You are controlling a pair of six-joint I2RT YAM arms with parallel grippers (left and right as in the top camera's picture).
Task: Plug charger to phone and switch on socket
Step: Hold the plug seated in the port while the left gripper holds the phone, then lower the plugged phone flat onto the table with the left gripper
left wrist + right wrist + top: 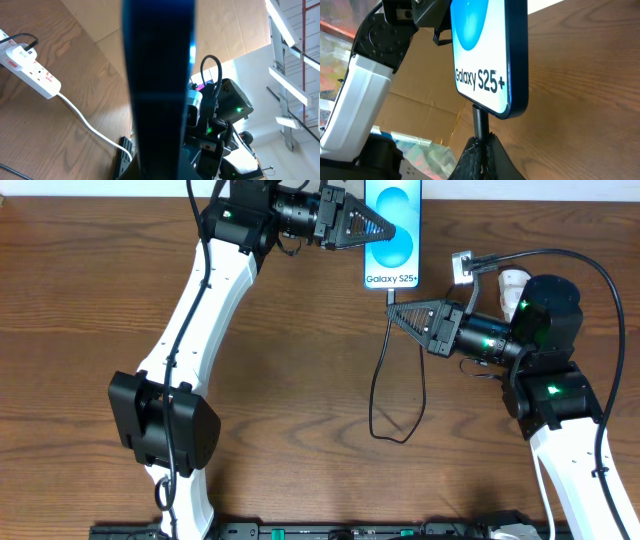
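The black plug's body (391, 297) stands straight and flush against the phone's lower edge (391, 287), so it is now time for my right gripper to release the black plug.
The phone (392, 235), blue screen reading "Galaxy S25+", is held off the table at the far edge, with my left gripper (383, 227) shut on its side. In the left wrist view the phone (157, 75) shows edge-on as a dark band between the fingers. My right gripper (397, 308) is shut on the charger's black plug (480, 120), whose tip meets the phone's lower edge (492, 107). The charger cable (400, 380) loops down over the table. The white socket (30, 70) lies flat, with the charger's adapter (15, 50) plugged in.
A thick white cord (90, 127) runs from the socket towards the table's near edge. In the overhead view the socket (511, 281) is mostly hidden behind my right arm (540, 320). A black rail (300, 530) lines the near edge.
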